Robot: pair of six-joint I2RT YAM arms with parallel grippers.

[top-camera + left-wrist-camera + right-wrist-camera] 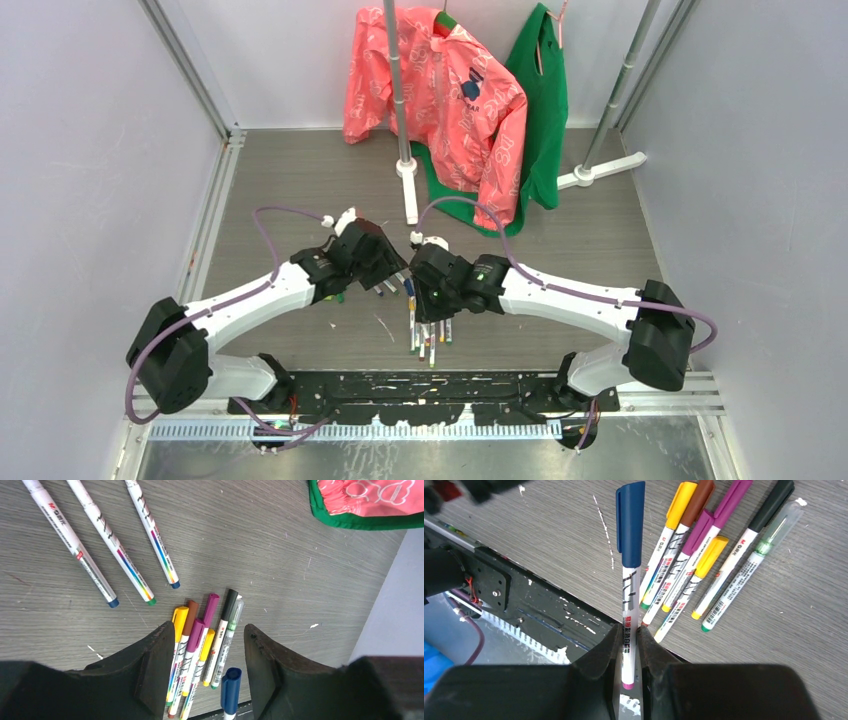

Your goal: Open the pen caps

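The robot's left gripper will grab only the pen's blue cap and leave the pen's body to the right gripper, so that the cap can be opened.
My right gripper (629, 635) is shut on the white barrel of a pen (629, 605), which it holds above the table with its blue cap (630, 525) pointing away. In the left wrist view that blue cap (231, 690) rises between the fingers of my open left gripper (208, 627) and touches neither one. Below lies a cluster of capped pens (195, 650) with yellow, brown, purple, dark and clear caps. Three uncapped pens (120, 555) lie apart at the upper left. From above, the left gripper (390, 275) and right gripper (420, 290) meet over the pens (428, 340).
A pink jacket (450, 90) and a green garment (545, 110) hang at the back, with a stand pole and its white base (408, 190) in front of them. The black mounting plate (524, 605) runs along the near table edge, under the held pen.
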